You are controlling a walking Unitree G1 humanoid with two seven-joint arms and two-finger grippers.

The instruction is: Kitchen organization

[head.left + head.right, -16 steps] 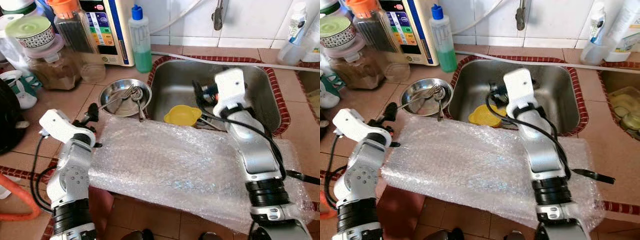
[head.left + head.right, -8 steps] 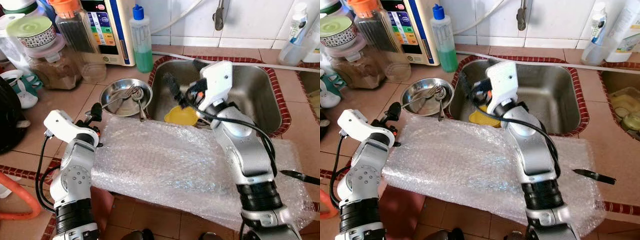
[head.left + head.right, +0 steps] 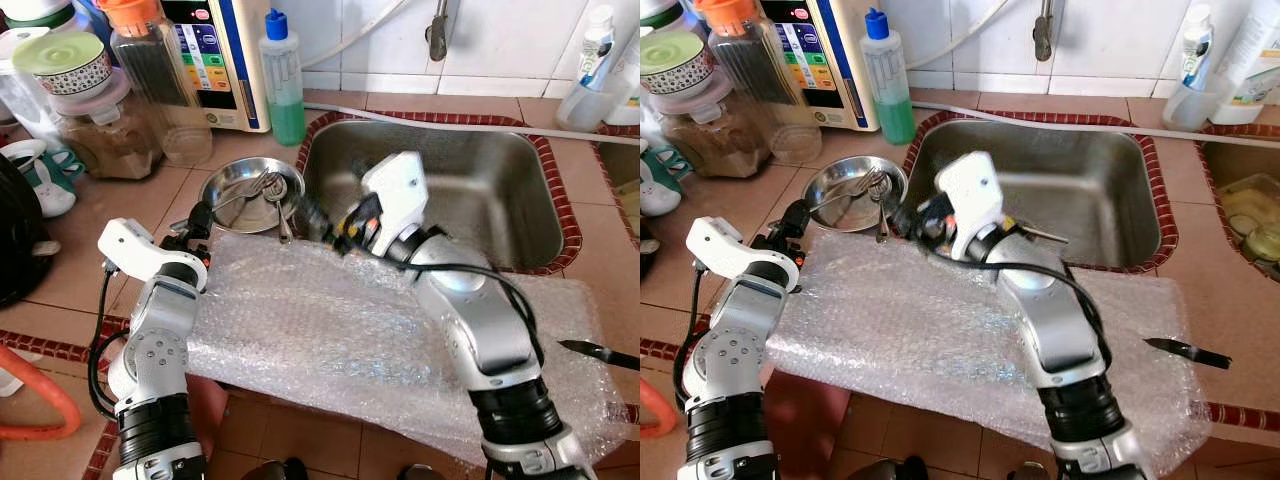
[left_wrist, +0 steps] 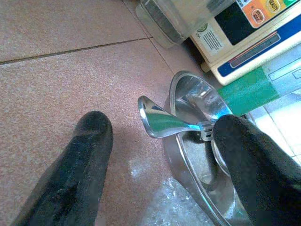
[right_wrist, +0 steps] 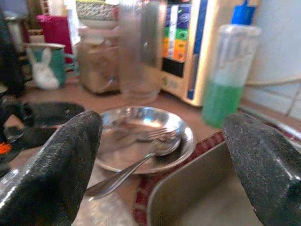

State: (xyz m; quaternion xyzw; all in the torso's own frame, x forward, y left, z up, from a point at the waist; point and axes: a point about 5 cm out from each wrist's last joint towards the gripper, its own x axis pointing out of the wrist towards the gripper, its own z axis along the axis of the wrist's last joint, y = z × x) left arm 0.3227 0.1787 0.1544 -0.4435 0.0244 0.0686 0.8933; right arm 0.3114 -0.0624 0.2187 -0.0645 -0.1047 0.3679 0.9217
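Observation:
My left gripper grabs the fork by its handle (image 4: 159, 121) next, which juts over the bowl's rim, since the fork's teeth lie inside the bowl beside the spoon.
A steel bowl (image 3: 248, 192) holding a fork (image 5: 153, 135) and a spoon (image 5: 134, 165) stands on the counter left of the sink (image 3: 500, 170). My right gripper (image 3: 322, 224) is open at the sink's left rim, fingers (image 5: 54, 162) pointing at the bowl from a short way off. The left gripper (image 3: 198, 218) is open at the bowl's near-left side. A utensil handle (image 4: 160, 121) juts over the bowl rim (image 4: 188, 160) between its fingers (image 4: 75, 174), untouched. A bubble wrap sheet (image 3: 330, 320) lies along the counter's front.
A green soap bottle (image 3: 282, 80), a water purifier (image 3: 215, 50) and jars (image 3: 150, 70) stand behind the bowl. A black knife (image 3: 600, 352) lies at the wrap's right end. Bottles (image 3: 592, 60) stand at the back right, and a tap (image 3: 436, 30) hangs over the sink.
My right arm has swung out of the sink to the left, over its rim toward the bowl, and now covers the yellow funnel. The left gripper crept slightly closer to the bowl.

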